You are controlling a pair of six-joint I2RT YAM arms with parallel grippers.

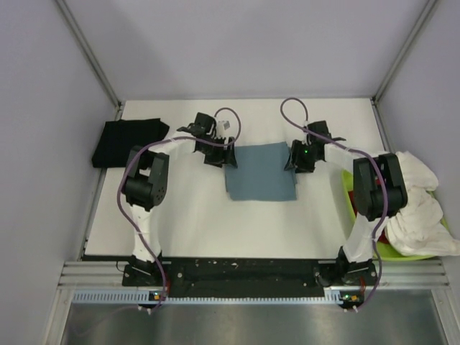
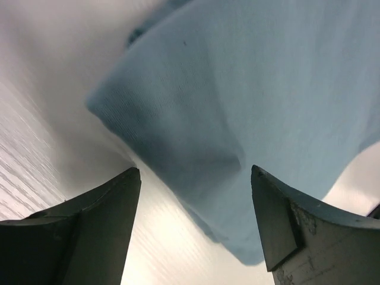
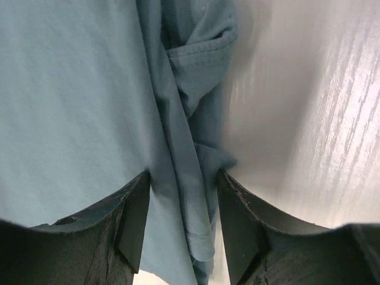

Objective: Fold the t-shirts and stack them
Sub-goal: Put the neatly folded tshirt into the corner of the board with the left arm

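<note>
My left gripper will next pull the slate-blue t-shirt over for stacking, so it will take hold of the slate-blue t-shirt's folded edge facing the black t-shirt.
The slate-blue t-shirt lies folded into a rectangle at the table's middle. My left gripper is at its far left corner. In the left wrist view it is open, with the shirt's corner between and beyond the jaws. My right gripper is at the shirt's far right edge. In the right wrist view it is open and straddles the bunched folded edge. A black t-shirt lies folded at the far left. White t-shirts are heaped in the bin, with a bit of red cloth beneath.
The lime-green bin stands at the right edge beside the right arm. White walls close in the table at the back and sides. The arm bases and a black rail run along the near edge.
</note>
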